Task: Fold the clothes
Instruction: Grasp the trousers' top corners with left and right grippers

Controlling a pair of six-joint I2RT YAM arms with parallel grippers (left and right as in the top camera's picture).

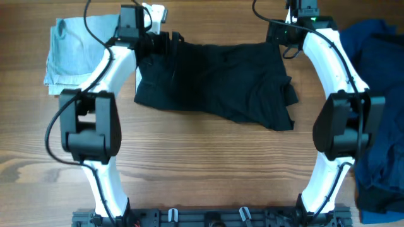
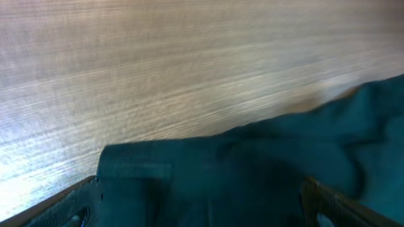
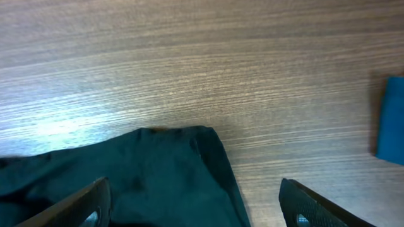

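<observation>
Next, my left gripper needs to take hold of the black shorts by their far corner, leaving the other to my right gripper, to fold the clothes.
Black shorts [image 1: 214,82] lie rumpled, with folds, at the far middle of the table, among the clothes. My left gripper [image 1: 165,43] is at their far left corner. In the left wrist view its fingers stand wide apart, and the gripper [image 2: 202,211] straddles the dark cloth [image 2: 252,176] without pinching it. My right gripper [image 1: 278,36] is at the far right corner. Seen from the right wrist, the gripper [image 3: 192,198] is open, with the corner of the shorts [image 3: 145,176] lying between its left finger and the middle and bare wood by the right finger.
A pale blue garment [image 1: 69,53] lies folded at the far left. A heap of dark blue garments [image 1: 379,107] covers the right edge, and a piece of it [image 3: 392,120] shows in the right wrist view. Both arms' bases stand at the near edge.
</observation>
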